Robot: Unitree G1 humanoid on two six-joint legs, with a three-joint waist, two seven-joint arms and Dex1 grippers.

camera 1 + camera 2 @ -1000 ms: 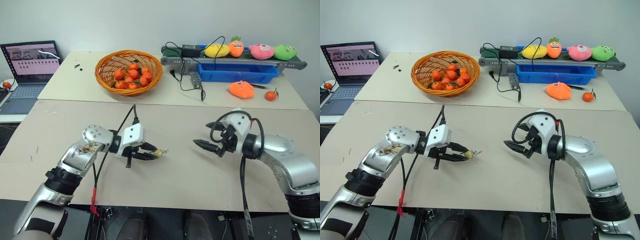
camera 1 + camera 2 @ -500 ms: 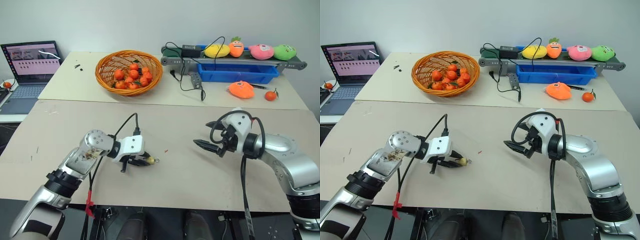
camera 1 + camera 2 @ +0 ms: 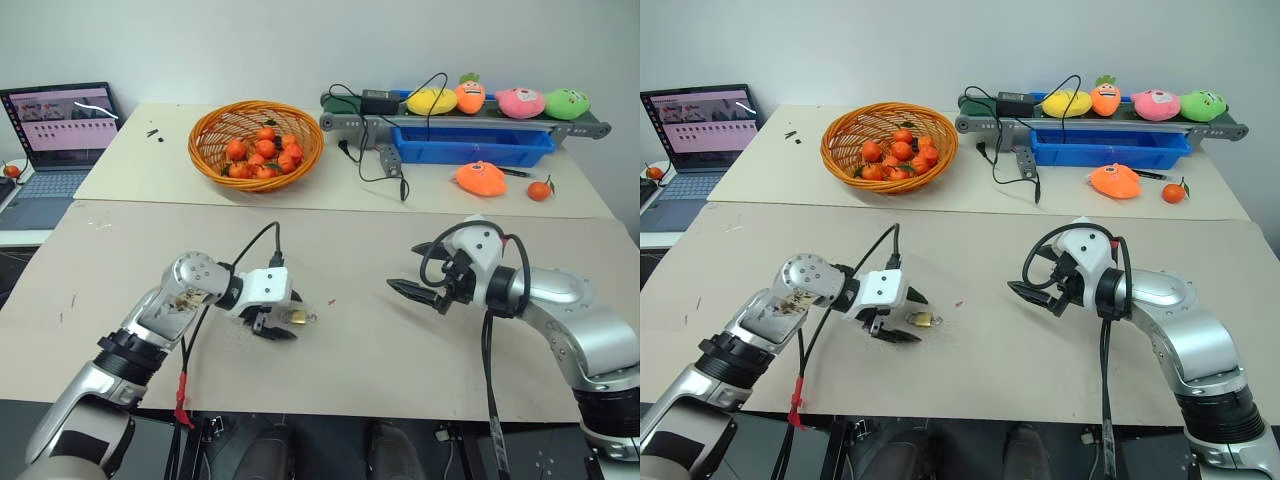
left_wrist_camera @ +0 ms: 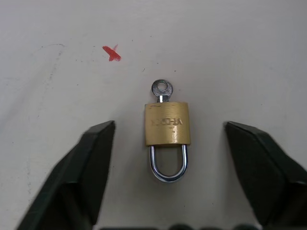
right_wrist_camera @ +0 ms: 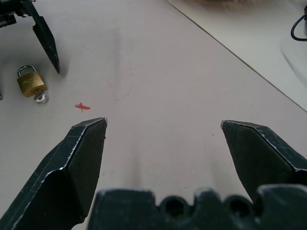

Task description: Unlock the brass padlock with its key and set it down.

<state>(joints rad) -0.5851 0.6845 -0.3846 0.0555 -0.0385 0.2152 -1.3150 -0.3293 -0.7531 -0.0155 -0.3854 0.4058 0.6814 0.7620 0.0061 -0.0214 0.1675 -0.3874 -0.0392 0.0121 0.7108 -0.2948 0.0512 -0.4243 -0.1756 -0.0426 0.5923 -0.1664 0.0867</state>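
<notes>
Next, my left gripper grabs the brass padlock by the straight, facing sides of its body (image 4: 167,124). The shackle (image 4: 168,178) curves round in a loop.
The brass padlock (image 4: 167,123) lies flat on the table with its key (image 4: 162,88) stuck in the keyhole end. Both legs of the silvery shackle meet the body. My left gripper (image 3: 290,317) is open and low over the table, one finger on each side of the padlock (image 3: 298,318), touching neither. My right gripper (image 3: 412,291) hovers open and empty to the right, a good way off. The right wrist view shows the padlock (image 5: 30,83) with a finger (image 5: 45,38) of the left gripper beside it.
A small red mark (image 3: 331,301) is on the table just past the padlock. On the rear table are a wicker basket (image 3: 210,125) of oranges, a blue tray (image 3: 470,145), plush toys on a conveyor (image 3: 580,122), cables and a loose orange (image 3: 541,189), with a laptop (image 3: 60,125) on a separate surface to the left.
My left gripper came down to the table with the padlock, then opened and let it go. The padlock now rests on the table between the fingers. The right arm stayed still.
</notes>
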